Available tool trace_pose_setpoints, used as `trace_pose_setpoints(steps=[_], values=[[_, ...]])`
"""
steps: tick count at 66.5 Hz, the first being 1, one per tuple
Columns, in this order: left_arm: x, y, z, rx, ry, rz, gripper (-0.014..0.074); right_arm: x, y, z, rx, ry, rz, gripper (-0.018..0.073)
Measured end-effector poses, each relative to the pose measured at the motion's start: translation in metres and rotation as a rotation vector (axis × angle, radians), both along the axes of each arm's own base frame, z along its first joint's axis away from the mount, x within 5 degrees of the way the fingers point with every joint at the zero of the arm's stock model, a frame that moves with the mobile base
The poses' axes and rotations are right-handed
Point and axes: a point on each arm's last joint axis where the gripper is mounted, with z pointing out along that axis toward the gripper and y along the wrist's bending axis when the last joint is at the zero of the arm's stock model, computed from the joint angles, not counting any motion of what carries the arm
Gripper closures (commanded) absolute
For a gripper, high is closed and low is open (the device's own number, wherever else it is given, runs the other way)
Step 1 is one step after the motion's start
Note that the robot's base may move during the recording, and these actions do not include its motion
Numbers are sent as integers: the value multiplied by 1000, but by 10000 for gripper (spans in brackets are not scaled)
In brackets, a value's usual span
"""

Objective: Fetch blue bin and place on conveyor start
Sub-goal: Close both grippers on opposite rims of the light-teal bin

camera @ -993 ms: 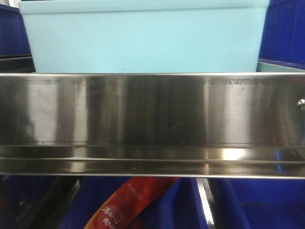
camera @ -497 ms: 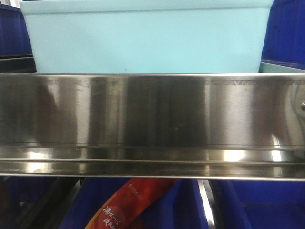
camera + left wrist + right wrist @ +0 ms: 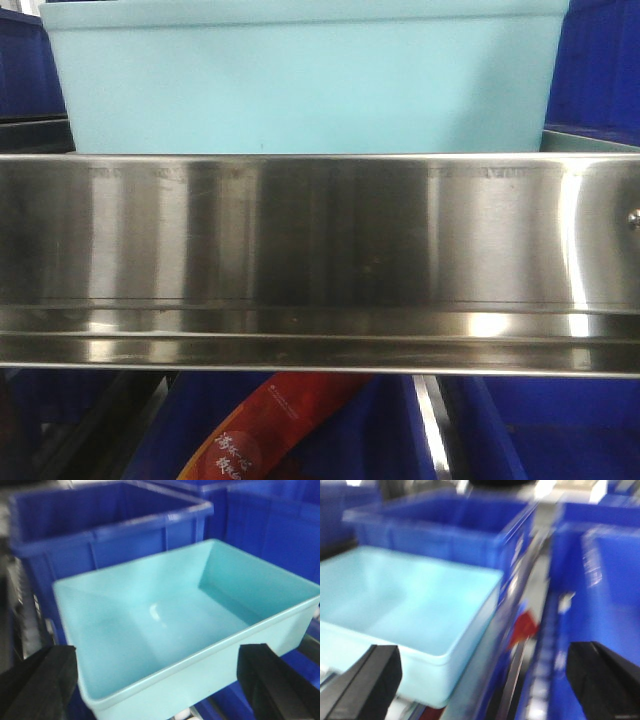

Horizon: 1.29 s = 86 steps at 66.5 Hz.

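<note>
I should grab the blue bin (image 3: 405,605) with my right gripper next, by the rim of its short end (image 3: 479,612), to fetch the bin for the conveyor start.
The blue bin (image 3: 300,85) (image 3: 165,625) (image 3: 405,605) is a light aqua tub, empty, standing on a shelf behind a steel rail. My left gripper (image 3: 157,690) is open, its black fingers (image 3: 35,685) wide apart on either side of the tub's near wall without touching it. My right gripper (image 3: 485,685) is also open; its left finger (image 3: 367,682) is before the tub's near right corner, its right finger over a dark blue crate. The conveyor start is out of view.
A shiny steel shelf rail (image 3: 320,260) spans the front view. Dark royal-blue crates (image 3: 105,525) (image 3: 445,525) stand behind and beside the tub. A red package (image 3: 270,430) lies in a crate on the shelf below. Another blue crate (image 3: 605,600) is at right.
The front view has shifted slightly; the tub's outline moved a little sideways and back. Nothing was grasped.
</note>
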Motion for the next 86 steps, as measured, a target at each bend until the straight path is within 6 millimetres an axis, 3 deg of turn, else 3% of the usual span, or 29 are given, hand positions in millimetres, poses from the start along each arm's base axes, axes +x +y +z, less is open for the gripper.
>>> trace_pose_setpoints(steps=[10, 24, 39, 49, 59, 77, 86], values=[[39, -14, 11, 19, 168, 38, 48, 49, 10, 17, -23, 156, 64, -10], [88, -10, 19, 53, 352, 147, 48, 106, 13, 32, -13, 313, 19, -10], [131, 1, -3, 111, 527, 229, 48, 152, 30, 25, -39, 453, -25, -10], [154, 7, -27, 132, 606, 266, 48, 182, 47, 4, -23, 540, -28, -10], [171, 5, -51, 155, 671, 275, 48, 211, 52, -33, -45, 650, -48, -10], [187, -1, -72, 141, 700, 269, 56, 238, 57, -76, -72, 762, -58, 7], [189, -1, -74, 143, 704, 269, 234, 243, 58, -83, -72, 771, -60, 186]])
